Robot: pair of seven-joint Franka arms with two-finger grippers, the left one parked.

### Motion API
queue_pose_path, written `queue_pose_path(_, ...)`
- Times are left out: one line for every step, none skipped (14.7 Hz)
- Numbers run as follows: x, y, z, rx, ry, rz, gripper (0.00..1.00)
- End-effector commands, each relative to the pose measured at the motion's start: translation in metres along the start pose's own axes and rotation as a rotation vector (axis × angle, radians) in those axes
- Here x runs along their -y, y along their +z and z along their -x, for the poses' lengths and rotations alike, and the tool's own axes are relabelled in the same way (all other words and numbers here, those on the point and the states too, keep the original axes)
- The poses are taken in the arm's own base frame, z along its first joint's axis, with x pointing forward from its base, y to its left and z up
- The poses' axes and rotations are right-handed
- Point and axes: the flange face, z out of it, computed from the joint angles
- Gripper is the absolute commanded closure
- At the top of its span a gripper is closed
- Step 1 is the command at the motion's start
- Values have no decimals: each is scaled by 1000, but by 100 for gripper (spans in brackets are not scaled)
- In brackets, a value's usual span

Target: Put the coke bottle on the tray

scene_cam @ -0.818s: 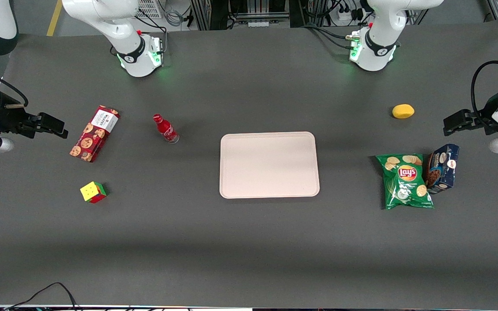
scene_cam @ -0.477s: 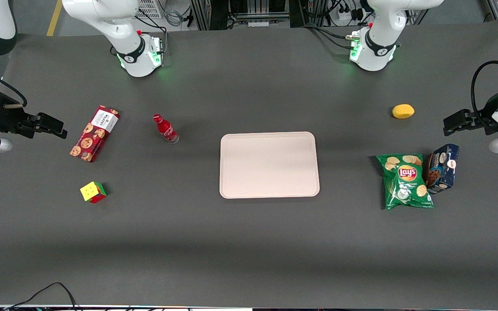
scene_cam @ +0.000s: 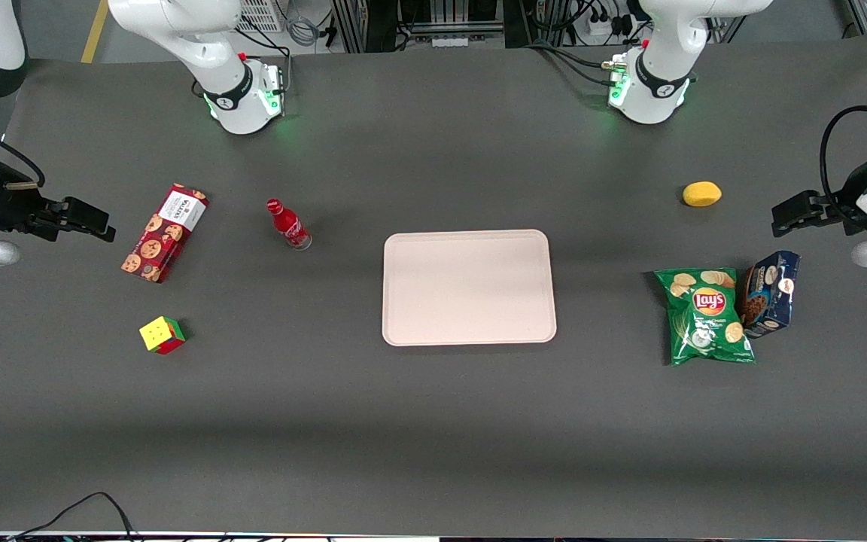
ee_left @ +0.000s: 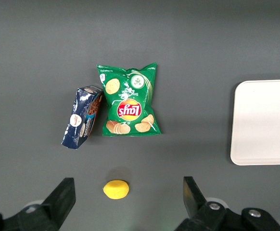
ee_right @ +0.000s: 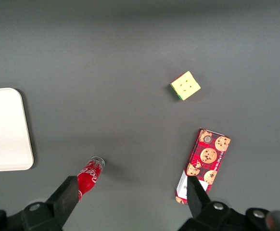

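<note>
I should next grab the coke bottle (scene_cam: 276,207) with my right gripper around its body, and then I should put it on the tray (scene_cam: 469,287).
The coke bottle (scene_cam: 288,223), small and red with white script and a clear base, rests on the dark table between the red cookie box and the tray. It also shows in the right wrist view (ee_right: 89,175), close to one finger (ee_right: 65,192). The tray (scene_cam: 469,287), flat, pale pinkish-beige and bare, lies mid-table; its edge shows in the right wrist view (ee_right: 5,130). My right gripper (scene_cam: 95,220) hovers at the working arm's end of the table, apart from the bottle, with the cookie box between them. Its jaws are wide open and empty (ee_right: 130,192).
A red cookie box (scene_cam: 165,232) and a colour cube (scene_cam: 162,334) lie toward the working arm's end. A green chips bag (scene_cam: 707,316), a blue box (scene_cam: 771,293) and a yellow lemon (scene_cam: 701,194) lie toward the parked arm's end.
My right gripper has moved slightly left, away from the bottle. The bottle, tray and other objects have not moved.
</note>
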Motion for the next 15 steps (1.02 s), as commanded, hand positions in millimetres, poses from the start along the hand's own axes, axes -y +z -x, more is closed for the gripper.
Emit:
queue_pose_path(-1, 4, 0, 33, -21, -27, 0)
queue_pose_path(2, 5, 2, 44, -27, -27, 0)
queue_pose_path(15, 2, 5, 40, -49, -25, 0)
queue_pose_path(28, 1, 7, 40, -60, -23, 0)
queue_pose_path(36, 3, 8, 44, -73, -22, 0)
queue_pose_path(48, 2, 11, 46, -96, -20, 0)
queue_pose_path(68, 4, 16, 64, -133, -16, 0)
queue_pose_path(83, 4, 20, 64, -159, -14, 0)
queue_pose_path(100, 4, 25, 69, -190, -11, 0)
queue_pose_path(120, 5, 31, 72, -220, -8, 0)
queue_pose_path(136, 7, 36, 76, -231, -4, 0)
queue_pose_path(153, 9, 43, 80, -222, 1, 0)
queue_pose_path(166, 10, 51, 84, -194, 7, 0)
queue_pose_path(182, 12, 58, 86, -178, 12, 0)
queue_pose_path(190, 16, 62, 92, -181, 16, 0)
